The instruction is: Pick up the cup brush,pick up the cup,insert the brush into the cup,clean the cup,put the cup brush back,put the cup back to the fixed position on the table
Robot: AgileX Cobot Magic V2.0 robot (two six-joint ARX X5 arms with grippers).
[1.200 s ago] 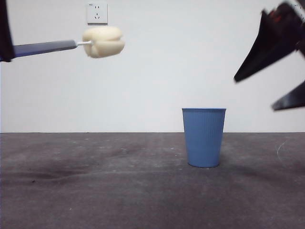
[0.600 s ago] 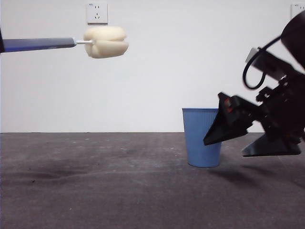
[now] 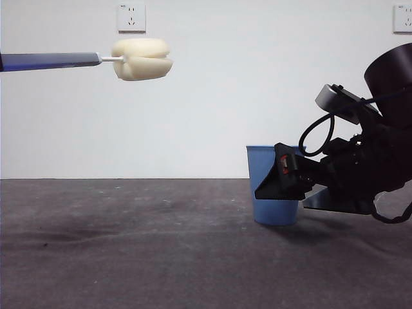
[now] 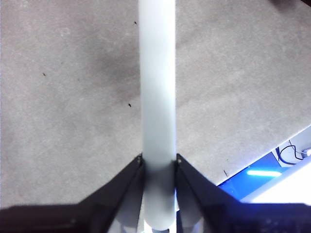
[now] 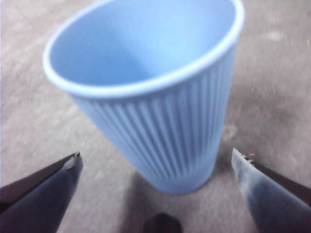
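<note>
The cup is wide at its rim (image 3: 262, 147) and gets narrower below. My right gripper needs to grab it next around its narrower ribbed body (image 3: 274, 206).
The cup brush (image 3: 96, 60) hangs level high at the left of the front view, its cream sponge head (image 3: 141, 58) pointing right. My left gripper (image 4: 159, 162) is shut on the brush's grey handle (image 4: 156, 97), above the table (image 4: 58, 111). The blue ribbed cup (image 3: 265, 209) stands upright on the table (image 3: 129, 257) right of centre. My right gripper (image 3: 283, 193) has come in low from the right and stands open, one jaw on each side of the cup (image 5: 155, 97), neither visibly touching it.
A white wall socket (image 3: 131, 17) sits high on the back wall. The right arm's dark body and cable (image 3: 367, 161) fill the right side of the front view. A table edge with blue things beyond it (image 4: 272, 170) shows in the left wrist view.
My right gripper has come down from the upper right to table height and moved left until its jaws flank the cup. The brush has stayed nearly still.
</note>
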